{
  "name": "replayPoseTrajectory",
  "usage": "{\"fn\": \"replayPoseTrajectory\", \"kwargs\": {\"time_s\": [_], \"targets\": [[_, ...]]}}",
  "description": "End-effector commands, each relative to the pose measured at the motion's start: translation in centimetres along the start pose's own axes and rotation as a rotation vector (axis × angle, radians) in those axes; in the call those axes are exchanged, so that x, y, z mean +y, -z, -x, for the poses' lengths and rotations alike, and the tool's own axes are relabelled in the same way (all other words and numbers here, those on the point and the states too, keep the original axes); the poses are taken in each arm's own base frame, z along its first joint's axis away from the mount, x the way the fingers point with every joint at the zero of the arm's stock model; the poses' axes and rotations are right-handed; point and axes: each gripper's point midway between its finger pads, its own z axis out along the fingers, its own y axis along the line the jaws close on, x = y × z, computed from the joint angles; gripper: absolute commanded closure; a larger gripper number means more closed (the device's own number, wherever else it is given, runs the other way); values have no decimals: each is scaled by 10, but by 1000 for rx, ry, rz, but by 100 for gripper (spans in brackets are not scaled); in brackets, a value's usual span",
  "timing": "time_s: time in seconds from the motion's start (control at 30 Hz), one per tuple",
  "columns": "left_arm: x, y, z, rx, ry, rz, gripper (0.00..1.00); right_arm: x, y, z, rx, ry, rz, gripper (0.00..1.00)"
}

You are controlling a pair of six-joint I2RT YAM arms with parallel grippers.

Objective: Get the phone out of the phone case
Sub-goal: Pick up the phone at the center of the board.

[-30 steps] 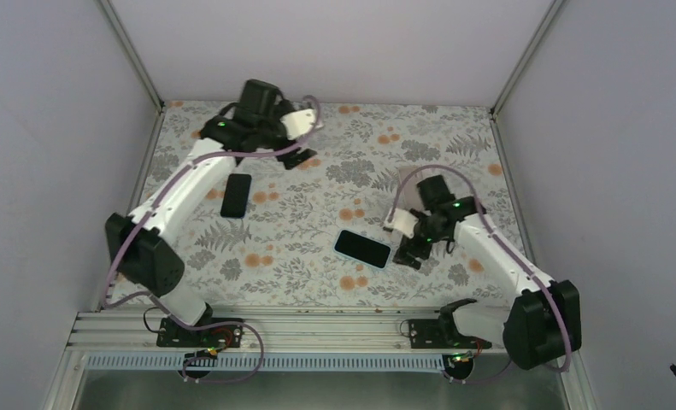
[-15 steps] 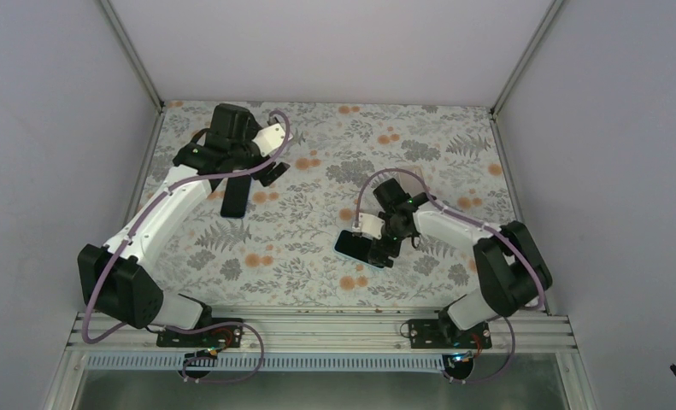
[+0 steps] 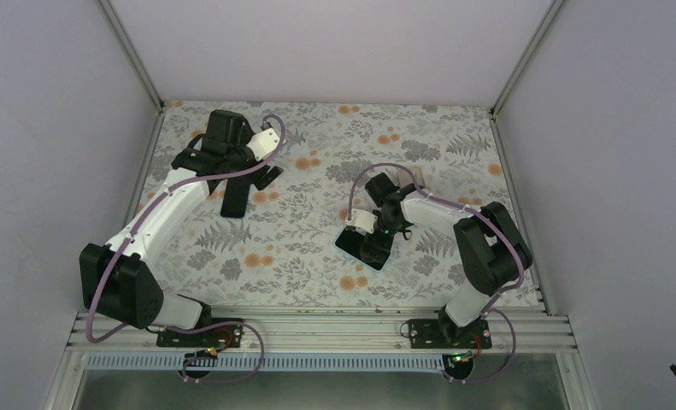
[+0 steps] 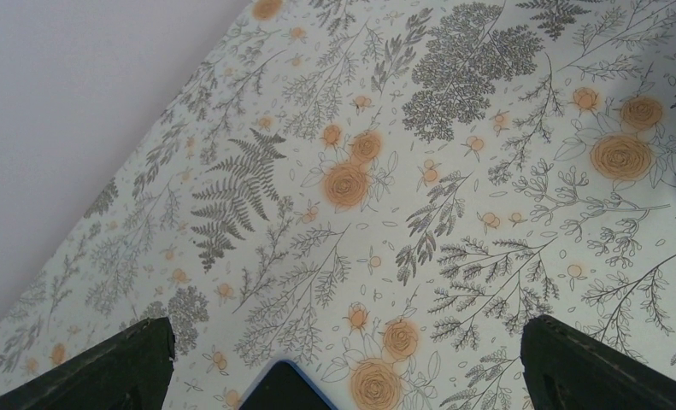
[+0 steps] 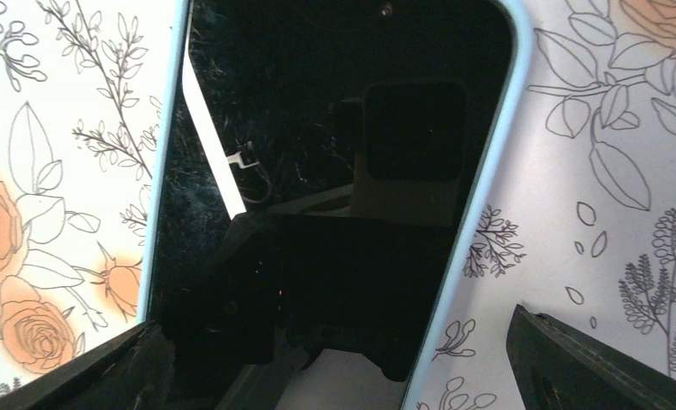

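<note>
The light blue case (image 5: 498,145) should be grabbed by my right gripper across both long sides, so its far end stays free for my left gripper.
A black-screened phone (image 3: 361,250) lies face up near the middle of the floral table, in a light blue case (image 5: 498,145) whose rim frames the phone (image 5: 334,111) in the right wrist view. My right gripper (image 3: 375,237) hovers right over it, open. The right gripper (image 5: 334,380) has one dark finger over one long side of the case and the other outside the opposite side, without touching it. My left gripper (image 3: 264,173) is open at the back left. The left gripper (image 4: 347,376) holds nothing and is over bare cloth.
A second dark phone (image 3: 236,198) with a darker blue rim lies at the left, just short of my left gripper; its corner (image 4: 285,391) shows low in the left wrist view. Grey walls (image 3: 52,128) close in the floral table (image 3: 300,256) on three sides.
The right arm has swung left and folded in, bringing its open gripper from beside the light blue phone to right over it. The left gripper has drawn back left, towards the second phone.
</note>
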Motion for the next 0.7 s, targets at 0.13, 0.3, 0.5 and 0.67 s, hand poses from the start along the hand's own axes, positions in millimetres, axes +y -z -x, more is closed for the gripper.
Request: {"fn": "replayPoseTrajectory", "kwargs": {"time_s": [0.13, 0.3, 0.5, 0.67], "targets": [[3, 0, 0, -26, -12, 3, 0, 12, 9, 8, 9, -78, 82, 0], [4, 1, -3, -21, -17, 14, 0, 17, 13, 6, 12, -125, 93, 0], [6, -1, -4, -20, -6, 17, 0, 14, -3, -15, 69, -190, 32, 0], [4, -4, -7, -10, 7, 4, 0, 28, -12, -21, 83, -187, 60, 0]]}}
